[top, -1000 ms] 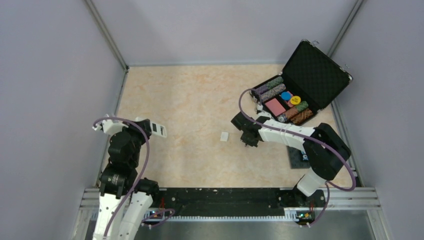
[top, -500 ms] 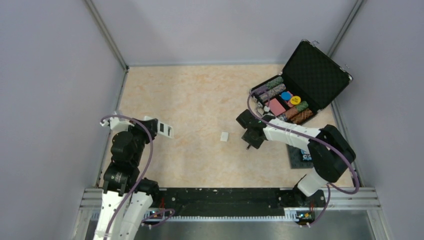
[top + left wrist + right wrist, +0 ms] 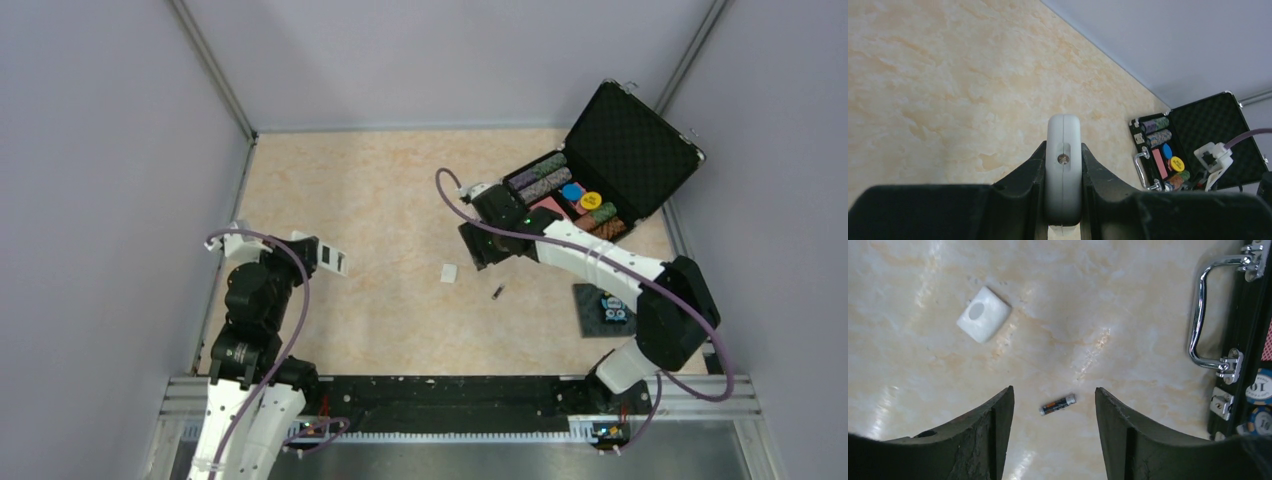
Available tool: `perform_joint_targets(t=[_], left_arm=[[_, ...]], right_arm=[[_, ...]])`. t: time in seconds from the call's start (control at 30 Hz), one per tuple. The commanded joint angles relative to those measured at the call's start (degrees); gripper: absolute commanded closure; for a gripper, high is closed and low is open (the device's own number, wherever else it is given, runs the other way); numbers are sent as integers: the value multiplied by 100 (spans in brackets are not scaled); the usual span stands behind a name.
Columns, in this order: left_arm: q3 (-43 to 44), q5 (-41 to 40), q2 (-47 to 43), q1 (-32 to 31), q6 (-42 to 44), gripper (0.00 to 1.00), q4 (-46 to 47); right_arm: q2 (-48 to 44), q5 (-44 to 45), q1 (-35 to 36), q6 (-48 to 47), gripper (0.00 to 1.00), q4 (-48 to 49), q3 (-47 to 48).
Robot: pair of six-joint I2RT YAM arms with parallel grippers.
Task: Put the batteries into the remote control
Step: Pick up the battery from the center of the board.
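Next, the right gripper takes hold of the dark battery by one end, so its other end stays free to enter the remote control (image 3: 331, 262).
The remote control (image 3: 331, 262) is a small white handset held off the table at the left, my left gripper (image 3: 318, 256) shut on it. In the left wrist view the remote control (image 3: 1063, 150) stands edge-on, clamped between both black fingers of the left gripper (image 3: 1063, 167). One battery (image 3: 497, 292), a tiny dark cylinder, lies loose on the table. My right gripper (image 3: 482, 246) hovers above and just beyond it, open. In the right wrist view the battery (image 3: 1058, 404) lies on the table between the spread fingers of the right gripper (image 3: 1053, 392), touching neither.
A small white cover piece (image 3: 449, 272) lies left of the battery, also the cover piece (image 3: 983, 321). An open black case (image 3: 630, 140) with chips stands at the back right, its metal handle (image 3: 1198, 315) near my right gripper. A blue gadget on a black pad (image 3: 605, 308) sits at the right.
My right gripper opened, left the battery lying on the table, then rose and drew back toward the far left. The left arm shifted slightly right with the remote.
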Motion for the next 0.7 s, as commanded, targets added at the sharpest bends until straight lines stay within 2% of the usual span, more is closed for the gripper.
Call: perform_joint_targets(t=[0.0,0.33,0.67], left_arm=[[278,-542,28,29,-18,100,85],[478,-945,143,29,7,100,-63],[504,-1026,301,31,41,100,70]], right_arm=[[480,-415,-80,-2421,39,-586,232],[517,-795,-85,-4587,40,-850,-241],[886,-1114,-83,-5334,42,-832,-150]])
